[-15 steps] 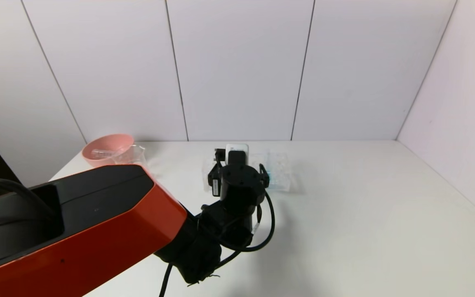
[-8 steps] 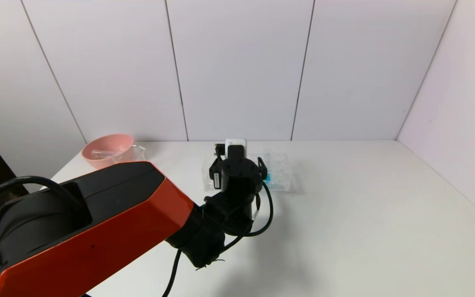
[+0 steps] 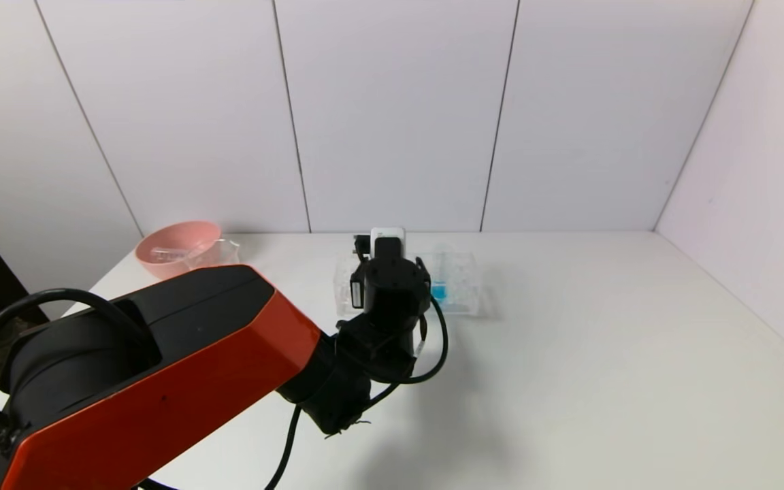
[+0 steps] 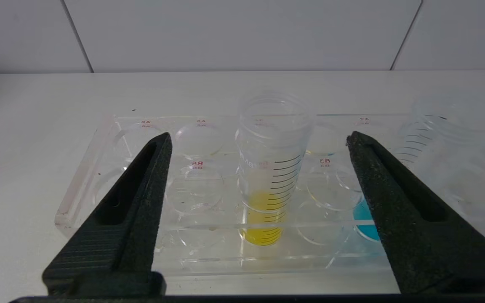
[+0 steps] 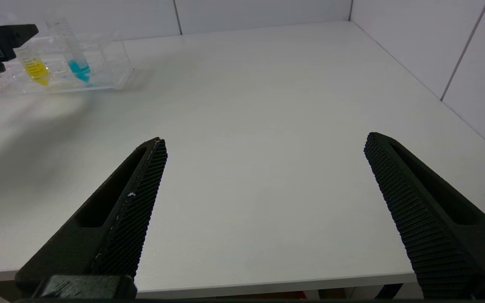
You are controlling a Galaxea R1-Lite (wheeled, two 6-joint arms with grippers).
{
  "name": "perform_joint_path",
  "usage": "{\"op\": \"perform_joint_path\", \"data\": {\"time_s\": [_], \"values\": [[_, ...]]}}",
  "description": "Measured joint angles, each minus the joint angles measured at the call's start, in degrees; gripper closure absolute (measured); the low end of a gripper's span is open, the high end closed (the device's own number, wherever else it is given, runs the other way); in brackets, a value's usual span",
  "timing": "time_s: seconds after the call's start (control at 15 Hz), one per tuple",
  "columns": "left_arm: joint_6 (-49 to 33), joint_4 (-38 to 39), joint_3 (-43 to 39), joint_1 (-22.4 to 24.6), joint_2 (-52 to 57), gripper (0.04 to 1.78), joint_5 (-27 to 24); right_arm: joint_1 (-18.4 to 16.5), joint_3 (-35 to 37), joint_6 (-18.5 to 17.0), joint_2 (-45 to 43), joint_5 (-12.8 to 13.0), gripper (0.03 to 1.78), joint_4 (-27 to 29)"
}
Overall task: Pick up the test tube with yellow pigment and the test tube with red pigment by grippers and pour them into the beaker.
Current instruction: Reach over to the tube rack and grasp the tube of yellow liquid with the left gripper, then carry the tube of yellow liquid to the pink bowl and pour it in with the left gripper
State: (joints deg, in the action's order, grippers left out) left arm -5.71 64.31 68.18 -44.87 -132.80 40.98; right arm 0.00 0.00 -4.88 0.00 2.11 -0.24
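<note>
I need to grab the yellow tube next with my left gripper by the bare section under its rim [image 4: 274, 135], because the rack's plates are all around everything lower down.
The test tube with yellow pigment [image 4: 267, 176] stands upright in a clear tube rack [image 4: 112, 126]. My left gripper [image 4: 258, 136] is open, one finger on each side of the tube and apart from it. In the head view the left wrist [image 3: 392, 286] hides this tube and the fingers. The tube also shows in the right wrist view [image 5: 36, 70]. The test tube with red pigment is out of view. The beaker [image 3: 214, 253] stands at the far left of the table. My right gripper [image 5: 263, 143] is open and empty over the table's front edge.
A tube with blue liquid [image 3: 439, 291] leans in the rack [image 3: 460, 282] next to the yellow one; it also shows in the left wrist view [image 4: 364, 216]. A pink bowl [image 3: 177, 246] sits right behind the beaker. White wall panels close the back and right sides.
My left arm has reached farther forward toward the rack, and the gripper has closed in around the yellow tube. The blue tube has come into the head view beside the wrist.
</note>
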Motion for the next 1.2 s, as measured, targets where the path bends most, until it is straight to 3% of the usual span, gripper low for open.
{"op": "perform_joint_path", "data": {"time_s": [0.27,0.4,0.87,1.2], "values": [[0.0,0.0,1.0,0.3,-0.5,1.18,0.0,0.0,0.0,0.0,0.0,0.0,0.1,0.0],[0.6,0.0,1.5,0.4,-0.7,1.38,0.0,0.0,0.0,0.0,0.0,0.0,0.1,0.0],[1.9,1.4,2.2,0.6,-1.1,1.4,0.0,0.0,0.0,0.0,0.0,0.0,0.1,0.0],[7.1,1.2,2.7,0.6,2.5,1.4,-1.4,0.0,0.0,0.0,0.0,0.0,0.1,0.0]]}}
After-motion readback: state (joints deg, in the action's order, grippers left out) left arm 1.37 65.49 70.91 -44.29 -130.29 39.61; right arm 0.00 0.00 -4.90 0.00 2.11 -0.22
